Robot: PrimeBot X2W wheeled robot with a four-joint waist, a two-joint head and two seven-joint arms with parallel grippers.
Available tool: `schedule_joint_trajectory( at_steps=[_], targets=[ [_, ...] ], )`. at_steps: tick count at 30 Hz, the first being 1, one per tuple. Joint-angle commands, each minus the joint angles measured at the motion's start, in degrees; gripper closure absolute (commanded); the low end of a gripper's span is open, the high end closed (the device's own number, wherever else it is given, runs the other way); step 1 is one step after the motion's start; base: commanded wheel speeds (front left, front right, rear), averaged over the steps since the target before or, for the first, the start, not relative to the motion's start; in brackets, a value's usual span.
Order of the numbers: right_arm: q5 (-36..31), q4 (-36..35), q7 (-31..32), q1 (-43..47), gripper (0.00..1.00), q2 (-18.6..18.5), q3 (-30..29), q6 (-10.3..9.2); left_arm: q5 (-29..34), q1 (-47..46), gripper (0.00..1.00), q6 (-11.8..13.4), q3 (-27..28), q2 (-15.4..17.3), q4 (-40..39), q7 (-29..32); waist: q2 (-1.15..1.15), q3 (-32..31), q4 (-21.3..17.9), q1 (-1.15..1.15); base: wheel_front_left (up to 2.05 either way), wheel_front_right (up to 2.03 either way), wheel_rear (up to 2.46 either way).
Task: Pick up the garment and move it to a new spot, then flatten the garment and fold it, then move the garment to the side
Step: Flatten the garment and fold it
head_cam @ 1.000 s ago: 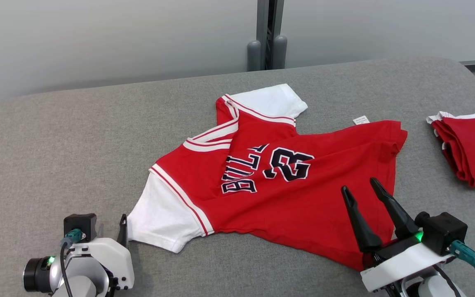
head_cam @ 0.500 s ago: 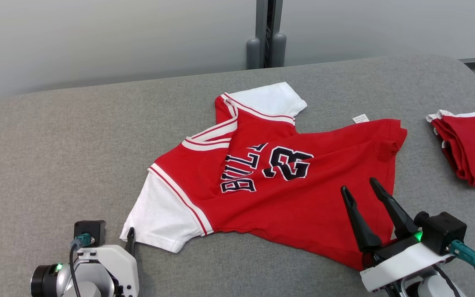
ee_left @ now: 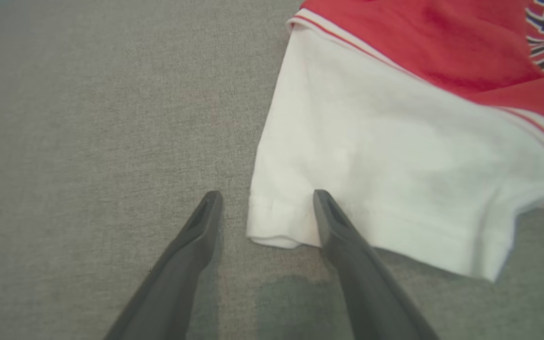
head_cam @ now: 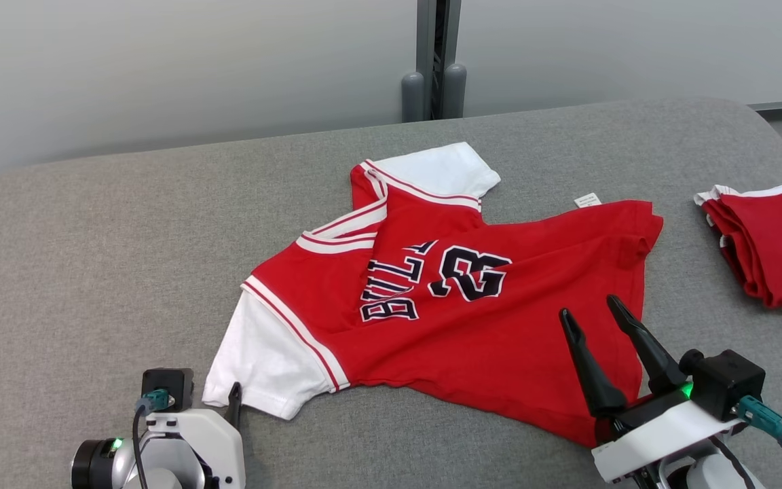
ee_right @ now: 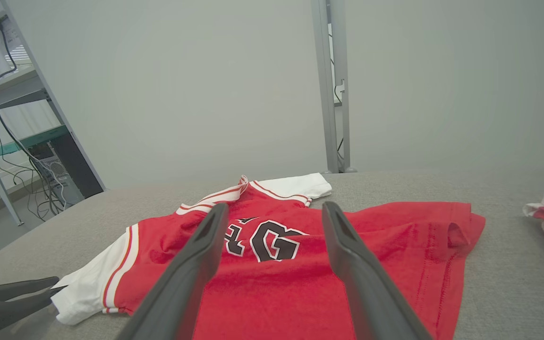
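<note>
The white sleeve (head_cam: pixel 264 358) is lying flat on the tabletop, and the left gripper should grab it next by its hem corner (head_cam: pixel 213 396), where the sleeve's edge lifts slightly.
The garment (head_cam: pixel 472 339) is a red jersey with white sleeves and dark lettering, spread roughly flat and a little wrinkled on the grey table (head_cam: pixel 92 272). My left gripper (head_cam: pixel 228 407) stands open at the near white sleeve. In the left wrist view, my left gripper (ee_left: pixel 267 193) straddles the corner of the sleeve (ee_left: pixel 371 141): one finger is over the cloth, the other over bare table. My right gripper (head_cam: pixel 589 305) is open above the jersey's near hem, holding nothing. In the right wrist view, my right gripper (ee_right: pixel 276 205) points across the jersey (ee_right: pixel 395 245).
A folded pile of red and white clothes (head_cam: pixel 771 244) lies at the table's right edge. A grey post (head_cam: pixel 435 61) rises behind the table against a pale wall. A rack with cables (ee_right: pixel 17 141) stands off the table's far left.
My left gripper has moved right and nearer, up to the white sleeve's corner. The head camera has shifted slightly. The right gripper and the jersey have stayed put.
</note>
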Motion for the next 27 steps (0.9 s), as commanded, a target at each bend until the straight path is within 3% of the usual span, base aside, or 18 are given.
schedule_joint_trajectory(
  at_steps=[1, 2, 3, 5, 15, 27],
  targets=[
    [0.0, 0.1, -0.1, 0.1, 0.00, -0.3, 0.0, -0.02, -0.4, -0.2, 0.00, -0.5, -0.2, 0.2, 0.4, 0.2, 0.00, -0.2, 0.0, 0.00, 0.00, 0.00, 0.00],
    [0.0, 0.1, -0.1, 0.1, 0.00, -0.3, 0.0, -0.02, -0.4, -0.2, 0.00, -0.5, -0.2, 0.2, 0.4, 0.2, 0.00, -0.2, 0.0, 0.00, 0.00, 0.00, 0.00],
    [0.0, 0.1, -0.1, 0.1, 0.00, -0.3, 0.1, -0.02, -0.6, -0.1, 0.25, -0.7, -0.2, 0.1, 0.5, 0.3, 0.00, -0.3, 0.0, 0.00, 0.00, 0.00, 0.00],
    [0.1, 0.2, -0.1, 0.0, 0.00, -0.3, 0.1, -0.02, -0.9, -0.1, 1.00, -0.9, -0.2, 0.0, 0.7, 0.4, 0.00, -0.4, 0.0, 0.00, 0.00, 0.00, 0.00],
    [-0.1, 0.4, -0.1, 1.7, 0.00, -0.5, -1.2, -0.02, -2.4, 0.2, 1.00, -0.8, 1.1, 0.3, -1.5, -1.8, 0.00, -1.2, -0.5, 0.00, 0.00, 0.00, 0.00],
    [4.7, 3.9, 0.1, 10.5, 0.00, 3.4, -7.8, -0.02, -3.6, 2.7, 1.00, 1.4, 2.2, 1.0, -7.3, -2.3, 0.00, -2.4, -2.2, 0.00, 0.00, 0.00, 0.00]
  ],
)
